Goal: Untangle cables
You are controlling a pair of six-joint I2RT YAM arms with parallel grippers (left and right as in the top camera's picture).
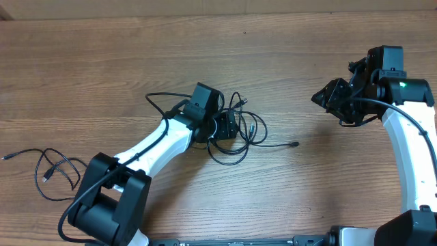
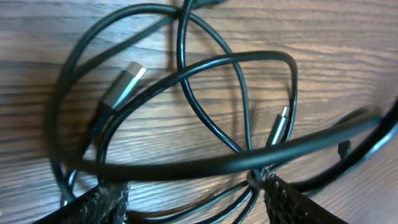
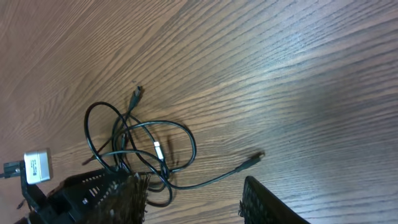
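Note:
Next, my left gripper grips the black cable knot by a looped piece of cable [image 2: 198,169]. That leaves the plugs and the loose cable ends free to untangle.
A knot of thin black cables [image 1: 251,131] lies mid-table, one plug end [image 1: 295,144] trailing right. A separate cable [image 1: 51,171] rests loose at the far left. My left gripper [image 1: 229,128] sits low on the knot. In the left wrist view its jaws [image 2: 193,186] stand apart, with several strands running between the fingers [image 2: 106,202] and one blurred cable [image 2: 205,163] crossing just ahead of them. A USB plug [image 2: 124,84] and a smaller plug [image 2: 280,124] lie among the loops. My right gripper [image 1: 326,97] hovers open and empty at the right, with the knot [image 3: 143,146] far ahead of its fingers [image 3: 267,205].
The wooden table [image 1: 102,61] extends all around. The left arm's white link [image 1: 157,143] crosses from the bottom left to the centre. The left arm's black gripper body [image 3: 68,190] shows in the right wrist view beside the knot.

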